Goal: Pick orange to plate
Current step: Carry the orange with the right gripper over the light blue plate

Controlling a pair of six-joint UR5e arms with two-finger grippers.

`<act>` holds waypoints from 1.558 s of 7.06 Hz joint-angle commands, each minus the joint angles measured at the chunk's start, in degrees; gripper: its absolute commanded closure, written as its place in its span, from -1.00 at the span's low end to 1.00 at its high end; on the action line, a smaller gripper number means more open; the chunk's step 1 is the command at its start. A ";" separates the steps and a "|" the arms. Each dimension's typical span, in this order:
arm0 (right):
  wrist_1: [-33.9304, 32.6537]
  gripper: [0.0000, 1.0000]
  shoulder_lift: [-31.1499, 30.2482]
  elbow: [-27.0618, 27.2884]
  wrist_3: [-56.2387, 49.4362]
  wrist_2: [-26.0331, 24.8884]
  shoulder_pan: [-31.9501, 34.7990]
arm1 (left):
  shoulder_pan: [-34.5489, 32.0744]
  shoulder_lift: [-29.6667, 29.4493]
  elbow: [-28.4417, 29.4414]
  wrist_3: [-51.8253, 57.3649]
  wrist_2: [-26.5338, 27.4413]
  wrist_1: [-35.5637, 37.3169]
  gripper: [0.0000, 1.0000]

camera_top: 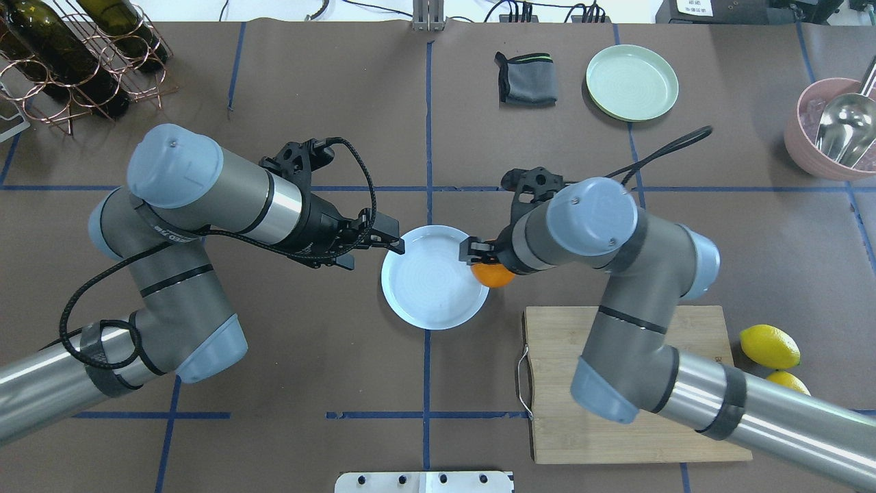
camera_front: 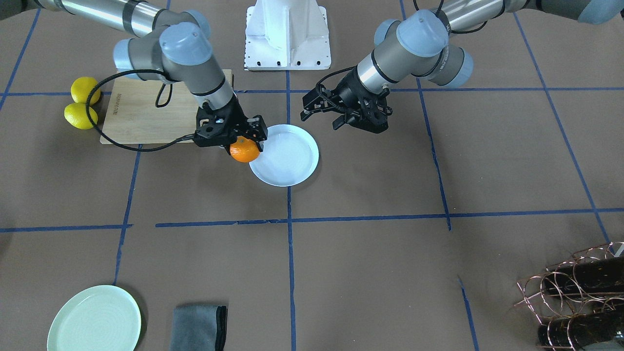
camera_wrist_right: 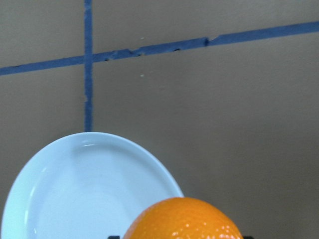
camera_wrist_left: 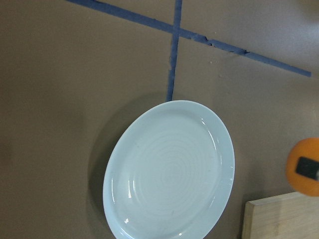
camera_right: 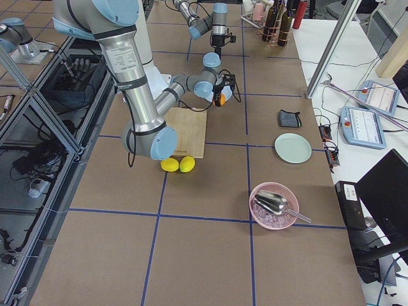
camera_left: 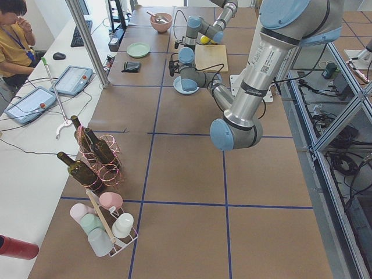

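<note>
The orange [camera_front: 244, 150] hangs over the plate's rim, off the plate's middle, so my right gripper should move it about 5 cm across, toward the plate's middle, and lower it about 1 cm before releasing it inside the white plate [camera_front: 285, 155].
My right gripper [camera_front: 243, 141] is shut on the orange [camera_front: 244, 150] and holds it just above the table, at the edge of the white plate [camera_front: 285, 155] nearest the cutting board. Seen from overhead, the orange [camera_top: 491, 274] overlaps the right rim of the plate [camera_top: 434, 286] and is partly hidden under the right gripper [camera_top: 482, 263]. The right wrist view has the orange [camera_wrist_right: 184, 219] at the bottom, with the plate [camera_wrist_right: 75, 189] to its left. My left gripper [camera_top: 383, 243] hovers open and empty beside the plate's opposite rim. Its camera shows the plate [camera_wrist_left: 169, 172] and the orange [camera_wrist_left: 304, 147].
A wooden cutting board [camera_top: 616, 383] lies right of the plate, with two lemons [camera_top: 769, 346] beyond it. At the far side are a mint-green plate [camera_top: 632, 82], a grey cloth [camera_top: 527, 79], a pink bowl with a scoop [camera_top: 831, 130] and a wine rack [camera_top: 68, 61].
</note>
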 commanded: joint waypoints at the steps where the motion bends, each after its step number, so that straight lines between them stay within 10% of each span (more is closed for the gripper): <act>1: 0.35 0.95 5.06 -4.47 2.58 -2.46 -2.25 | -2.07 3.51 -5.96 -0.09 -0.57 -0.10 -0.98; 4: 0.35 0.83 6.03 -6.40 2.32 -4.29 -2.78 | -2.08 5.79 -7.38 -0.09 -0.66 -0.19 -0.98; 5: 0.26 0.62 6.38 -6.84 2.32 -5.52 -3.12 | -2.08 5.97 -7.56 -0.09 -0.66 -0.19 -0.98; 6: 0.26 -0.17 6.47 -6.85 2.23 -5.62 -3.13 | -2.08 5.97 -7.56 -0.09 -0.66 -0.19 -0.98; 7: 0.26 -0.52 6.73 -7.20 2.23 -5.62 -3.13 | -2.08 6.06 -7.56 -0.09 -0.66 -0.19 -0.98; 9: 0.17 -0.98 6.91 -7.64 2.32 -5.62 -3.30 | -2.08 6.41 -7.56 -0.09 -0.57 -0.19 -0.98; 11: 0.35 -1.00 6.91 -7.64 2.49 -5.62 -3.39 | -2.08 6.41 -7.47 -0.09 -0.57 -0.19 -0.98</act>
